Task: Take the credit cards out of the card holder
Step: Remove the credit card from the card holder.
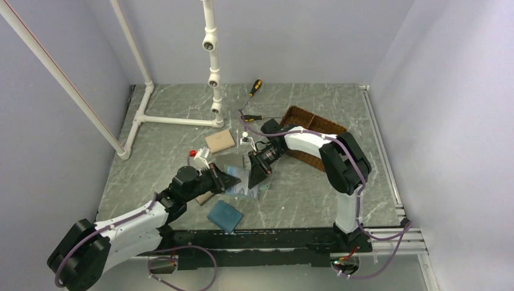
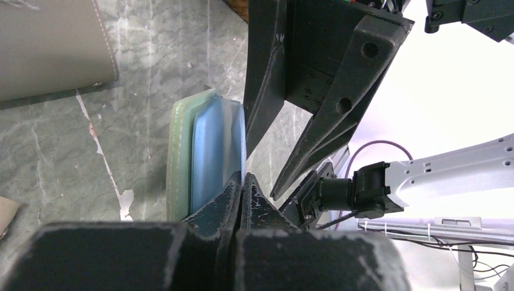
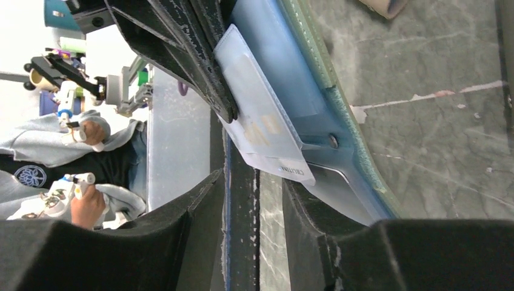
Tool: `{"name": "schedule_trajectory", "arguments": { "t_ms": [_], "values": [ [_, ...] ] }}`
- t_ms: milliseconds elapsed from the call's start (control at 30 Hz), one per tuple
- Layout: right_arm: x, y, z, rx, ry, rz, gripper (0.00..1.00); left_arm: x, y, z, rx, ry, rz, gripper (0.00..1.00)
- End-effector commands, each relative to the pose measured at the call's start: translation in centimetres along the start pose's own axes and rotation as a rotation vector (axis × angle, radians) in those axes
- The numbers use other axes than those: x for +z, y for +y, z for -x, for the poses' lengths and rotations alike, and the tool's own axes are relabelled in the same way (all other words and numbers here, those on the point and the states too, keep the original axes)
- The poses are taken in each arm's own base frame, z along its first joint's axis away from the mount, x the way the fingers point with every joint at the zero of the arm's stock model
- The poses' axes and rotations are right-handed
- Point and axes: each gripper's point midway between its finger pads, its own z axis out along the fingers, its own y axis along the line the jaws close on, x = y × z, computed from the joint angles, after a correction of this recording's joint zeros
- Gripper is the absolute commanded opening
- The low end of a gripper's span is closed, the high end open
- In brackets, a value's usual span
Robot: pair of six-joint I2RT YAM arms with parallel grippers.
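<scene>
My right gripper next needs to grip the pale whitish credit card by its end with the small lettering (image 3: 293, 171), to take the card out of the card holder (image 3: 343, 125).
The sage-green card holder (image 1: 245, 187) is held open above the table, its pale blue-green inside (image 3: 285, 66) facing up. My left gripper (image 2: 242, 182) is shut on the card holder's near edge (image 2: 206, 151). A pale whitish credit card (image 3: 267, 130) sticks halfway out of a pocket. My right gripper (image 3: 254, 182) hovers just over the holder with its jaws apart. In the top view the right gripper (image 1: 260, 174) faces the left gripper (image 1: 229, 179) closely.
A darker blue wallet (image 1: 224, 216) lies near the front. A tan wallet (image 1: 219, 140) and a grey one (image 2: 48, 48) sit behind the holder. The woven basket (image 1: 312, 136) is at the back right, near two screwdrivers (image 1: 256, 88). A white pipe frame (image 1: 176, 120) stands at the back left.
</scene>
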Motion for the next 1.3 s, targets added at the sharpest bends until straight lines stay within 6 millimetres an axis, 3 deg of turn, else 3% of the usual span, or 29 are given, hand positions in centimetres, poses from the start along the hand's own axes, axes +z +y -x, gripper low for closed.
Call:
{"name": "schedule_trajectory", "arguments": {
  "t_ms": [0,433,633,733,867,1100,1267],
  "values": [
    [-0.9,2.9,1.8,-0.077,-0.065,0.08,0.44,-0.4,-2.7,2.0,0.011,-0.085,-0.103,0.0],
    [-1.1,4.2,2.8,-0.006,-0.122,0.165,0.42,-0.7,-5.1,2.6,0.034,-0.097,-0.203,0.0],
    [-1.3,4.2,3.0,0.012,-0.134,0.181,0.2,-0.4,-5.0,2.5,0.029,-0.089,-0.206,0.0],
    [-1.6,4.2,3.0,0.017,-0.141,0.183,0.03,-0.5,-4.6,2.3,0.022,-0.088,-0.19,0.0],
    [-1.7,3.8,2.8,0.001,-0.134,0.159,0.0,-0.8,-3.7,2.3,0.016,-0.103,-0.147,0.0],
    [-1.5,2.8,2.3,-0.016,-0.111,0.121,0.0,-1.5,-2.7,1.6,0.016,-0.092,-0.119,0.27],
    [-1.6,2.6,2.1,-0.045,-0.098,0.105,0.0,-1.4,-1.9,0.6,0.025,-0.052,-0.107,0.31]
  ]
}}
